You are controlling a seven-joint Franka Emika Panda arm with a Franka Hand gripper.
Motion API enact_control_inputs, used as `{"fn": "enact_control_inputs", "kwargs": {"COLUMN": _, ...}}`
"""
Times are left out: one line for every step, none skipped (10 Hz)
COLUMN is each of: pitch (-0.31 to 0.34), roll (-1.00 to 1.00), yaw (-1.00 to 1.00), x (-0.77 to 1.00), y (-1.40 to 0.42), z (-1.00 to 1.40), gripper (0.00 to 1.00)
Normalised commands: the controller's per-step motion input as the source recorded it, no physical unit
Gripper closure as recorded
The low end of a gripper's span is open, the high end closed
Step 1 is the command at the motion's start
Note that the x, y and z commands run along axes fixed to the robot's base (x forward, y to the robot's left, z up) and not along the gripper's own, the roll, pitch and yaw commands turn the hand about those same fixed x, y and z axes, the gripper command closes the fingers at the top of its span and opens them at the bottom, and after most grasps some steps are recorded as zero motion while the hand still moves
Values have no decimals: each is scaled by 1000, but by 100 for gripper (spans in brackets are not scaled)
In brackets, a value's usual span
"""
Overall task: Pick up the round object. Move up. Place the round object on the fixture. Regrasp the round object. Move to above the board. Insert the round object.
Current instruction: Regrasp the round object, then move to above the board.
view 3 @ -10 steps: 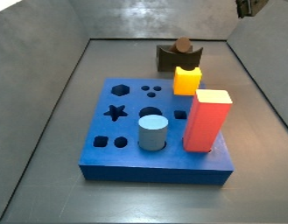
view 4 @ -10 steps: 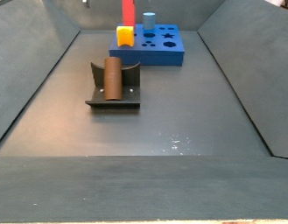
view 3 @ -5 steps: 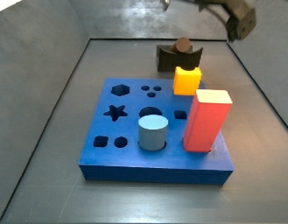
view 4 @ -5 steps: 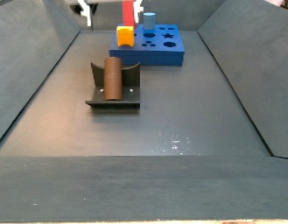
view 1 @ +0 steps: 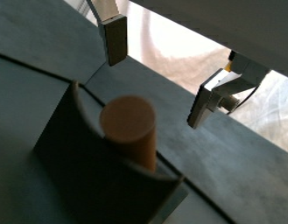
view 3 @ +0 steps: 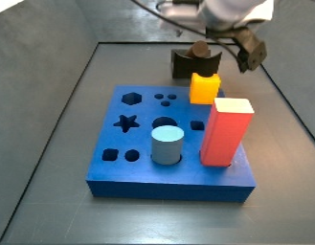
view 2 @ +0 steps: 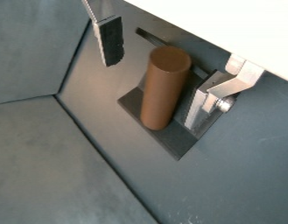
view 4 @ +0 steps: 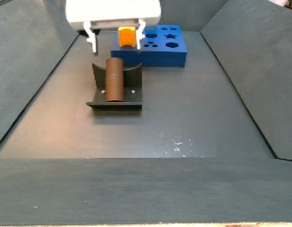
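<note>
My gripper will go to the round object and grab it by its upper end (view 3: 199, 45) (view 1: 122, 118), so its other end stays free to go into the board's hole.
The round object (view 4: 111, 78), a reddish-brown peg, lies in the notch of the dark fixture (view 4: 131, 89); it also shows as the round object (view 3: 199, 49) on the fixture (view 3: 186, 66), behind the blue board (view 3: 170, 188). My gripper (view 4: 113, 46) hangs open just above the peg's far end. In one wrist view the peg (view 1: 132, 128) (view 2: 165, 86) shows between the two spread fingers (view 1: 115, 42) (view 2: 111, 42), in the other below the gap between them, with neither finger touching it. The gripper (view 1: 154, 92) (view 2: 154, 96) (view 3: 224, 48) holds nothing.
On the board stand a yellow block (view 3: 205, 88), a tall red block (view 3: 226, 132) and a light blue-grey cylinder (view 3: 168, 145). The board (view 4: 174, 57) lies just beyond the fixture. Sloping grey bin walls (view 4: 42, 80) close in on both sides.
The gripper has come down from the upper edge of the side views to just over the fixture, fingers open above the peg. The peg and blocks have not moved.
</note>
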Motion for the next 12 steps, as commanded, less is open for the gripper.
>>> {"fn": "enact_control_inputs", "kwargs": {"pitch": -28, "roll": 85, "yaw": -21, "x": 106, "y": 32, "z": -945, "gripper": 0}}
{"fn": "enact_control_inputs", "kwargs": {"pitch": -13, "roll": 83, "yaw": -13, "x": 102, "y": 21, "z": -808, "gripper": 0}}
{"fn": "enact_control_inputs", "kwargs": {"pitch": -11, "roll": 83, "yaw": 3, "x": 84, "y": 14, "z": -638, "gripper": 0}}
{"fn": "enact_control_inputs", "kwargs": {"pitch": -15, "roll": 79, "yaw": 11, "x": 74, "y": 12, "z": -507, "gripper": 0}}
{"fn": "enact_control_inputs", "kwargs": {"pitch": -24, "roll": 78, "yaw": 18, "x": 71, "y": 11, "z": -419, "gripper": 0}}
{"fn": "enact_control_inputs", "kwargs": {"pitch": -22, "roll": 67, "yaw": 34, "x": 61, "y": 7, "z": -208, "gripper": 0}}
{"fn": "enact_control_inputs", "kwargs": {"pitch": -11, "roll": 61, "yaw": 33, "x": 27, "y": -2, "z": -172, "gripper": 0}}
{"fn": "enact_control_inputs", "kwargs": {"pitch": 0, "roll": 0, "yaw": 0, "x": 0, "y": 0, "z": 0, "gripper": 100}}
{"fn": "enact_control_inputs", "kwargs": {"pitch": 317, "roll": 221, "yaw": -275, "x": -134, "y": -154, "z": 1000, "gripper": 100}}
{"fn": "enact_control_inputs", "kwargs": {"pitch": 318, "roll": 213, "yaw": -265, "x": -135, "y": -155, "z": 1000, "gripper": 100}}
{"fn": "enact_control_inputs", "kwargs": {"pitch": 313, "roll": 154, "yaw": -188, "x": -137, "y": -147, "z": 1000, "gripper": 100}}
{"fn": "enact_control_inputs", "kwargs": {"pitch": 326, "roll": 32, "yaw": -45, "x": -129, "y": -128, "z": 1000, "gripper": 100}}
